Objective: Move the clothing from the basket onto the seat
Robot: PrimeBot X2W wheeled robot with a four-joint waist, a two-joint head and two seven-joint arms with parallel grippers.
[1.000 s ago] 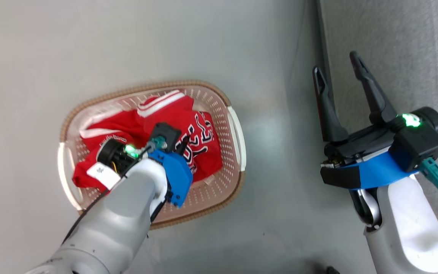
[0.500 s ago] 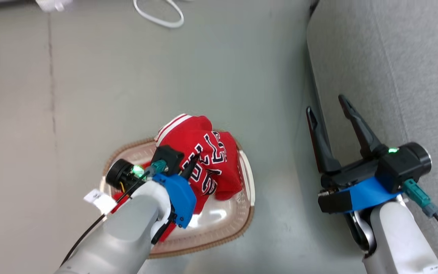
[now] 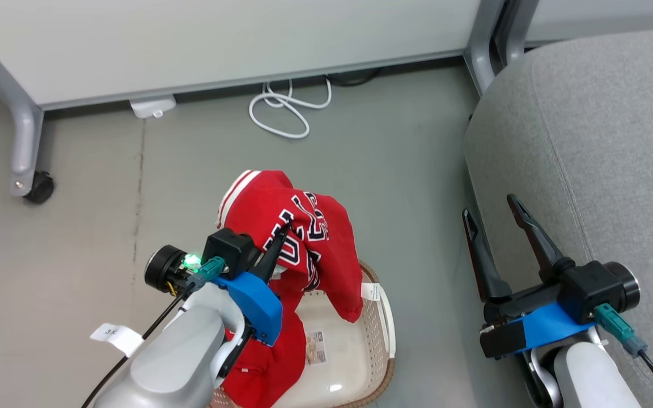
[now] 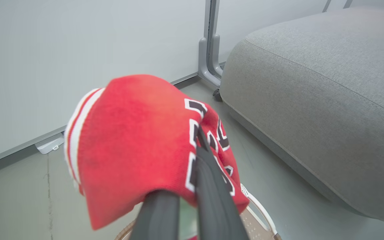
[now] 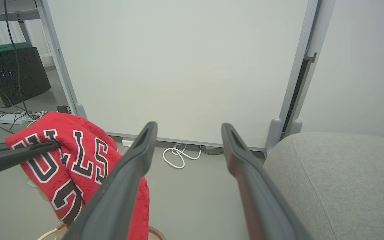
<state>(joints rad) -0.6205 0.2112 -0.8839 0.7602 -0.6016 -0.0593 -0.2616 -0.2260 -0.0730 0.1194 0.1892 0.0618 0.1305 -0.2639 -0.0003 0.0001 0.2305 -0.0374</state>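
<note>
My right gripper grabs the red garment by its lettered fold [image 3: 309, 255] next, to move the clothing onto the seat [image 3: 587, 141].
My left gripper [image 3: 284, 230] is shut on the clothing [image 3: 309, 238], a red garment with white trim and black-and-white block letters. It hangs lifted above the basket [image 3: 385, 324], draped over the fingers [image 4: 212, 186]. More red cloth [image 3: 264, 368] lies low in the basket under my left arm; I cannot tell if it is a separate piece. The grey seat [image 3: 587, 141] is to the right, apart from the garment. My right gripper [image 3: 489, 207] stands open and empty beside the seat's rounded edge. The right wrist view shows the garment [image 5: 78, 153] at its left and the seat [image 5: 338, 176] at its lower right.
A pale partition panel [image 3: 219, 39] on grey legs with a caster [image 3: 37, 188] stands behind the basket. A coiled white cable [image 3: 284, 110] and a white plug block [image 3: 153, 106] lie at its foot. Bare grey floor [image 3: 417, 187] separates basket and seat.
The head camera has tilted up, bringing panel and cable into view. My left gripper has lifted the lettered garment out of the basket. The right gripper stays open.
</note>
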